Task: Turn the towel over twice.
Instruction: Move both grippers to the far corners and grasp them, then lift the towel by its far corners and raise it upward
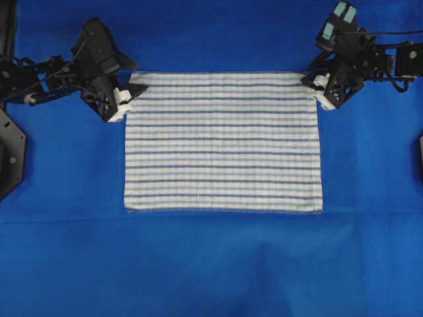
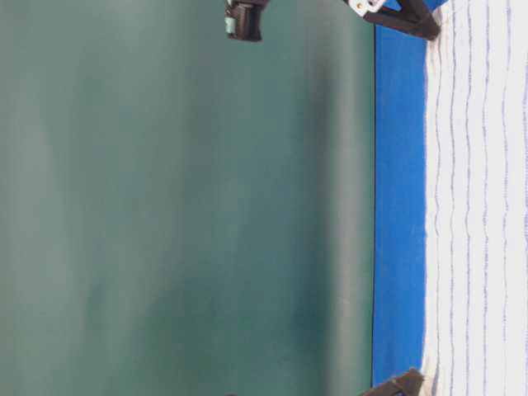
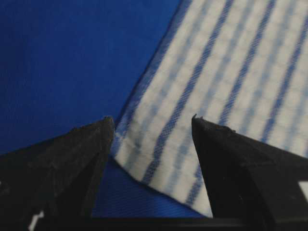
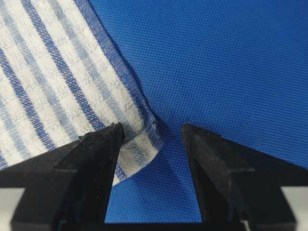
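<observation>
The towel's curled corner (image 1: 309,76) stands up a little while the rest of the towel lies flat on the sheet (image 1: 211,264), so my right gripper needs to grab that corner next.
The towel (image 1: 221,142), white with thin blue stripes, lies flat on the blue sheet (image 1: 211,264). My left gripper (image 1: 125,99) sits at its far left corner, low over the cloth. In the left wrist view that gripper (image 3: 151,120) is open, and the towel (image 3: 216,72) corner lies loose between the jaws. My right gripper (image 1: 322,89) is at the far right corner. In the right wrist view it (image 4: 151,127) is open too, with the slightly curled corner of the towel (image 4: 57,82) against the left finger (image 4: 96,154). From table level the towel (image 2: 478,206) looks flat.
The blue sheet covers the whole table around the towel. Black arm bases stand at the left edge (image 1: 10,152) and right edge (image 1: 420,155). A green backdrop (image 2: 165,206) rises behind the table. The right arm carries teal tape (image 1: 344,13).
</observation>
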Available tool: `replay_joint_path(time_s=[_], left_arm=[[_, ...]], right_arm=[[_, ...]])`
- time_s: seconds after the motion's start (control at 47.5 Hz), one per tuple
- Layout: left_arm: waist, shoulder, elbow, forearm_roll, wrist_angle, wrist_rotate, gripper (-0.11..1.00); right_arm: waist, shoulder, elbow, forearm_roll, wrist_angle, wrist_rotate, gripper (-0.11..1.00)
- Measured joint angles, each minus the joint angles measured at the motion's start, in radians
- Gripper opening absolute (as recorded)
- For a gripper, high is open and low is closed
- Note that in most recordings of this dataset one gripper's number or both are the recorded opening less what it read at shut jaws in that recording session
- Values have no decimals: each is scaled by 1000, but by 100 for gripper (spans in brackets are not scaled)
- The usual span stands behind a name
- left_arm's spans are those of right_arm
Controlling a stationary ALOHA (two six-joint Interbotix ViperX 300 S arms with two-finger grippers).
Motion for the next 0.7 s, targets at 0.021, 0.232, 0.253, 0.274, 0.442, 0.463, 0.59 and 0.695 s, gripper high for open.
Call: replay_joint_path(time_s=[0.021,0.232,0.253,0.274,0.442,0.463,0.59,0.695], left_arm=[[6,9,-2,2,-3,0,61],[32,74,-21,2,-3,2,55],[35,78,-23,2,0,3,53],[38,81,-25,2,2,3,51],[52,100,-37,0,48,2,15],[54,100,-37,2,52,3,10],[54,100,-37,2,66,5,3],[55,100,-41,2,69,8,3]], right_arm=[[0,5,-3,0,-2,-3,59],[-2,29,-17,0,-8,-3,56],[-2,31,-18,0,-8,-3,55],[-3,31,-18,0,-6,-3,53],[-3,31,-26,0,17,0,20],[-2,31,-26,0,21,0,15],[2,26,-28,0,38,3,5],[2,20,-26,2,46,9,5]])
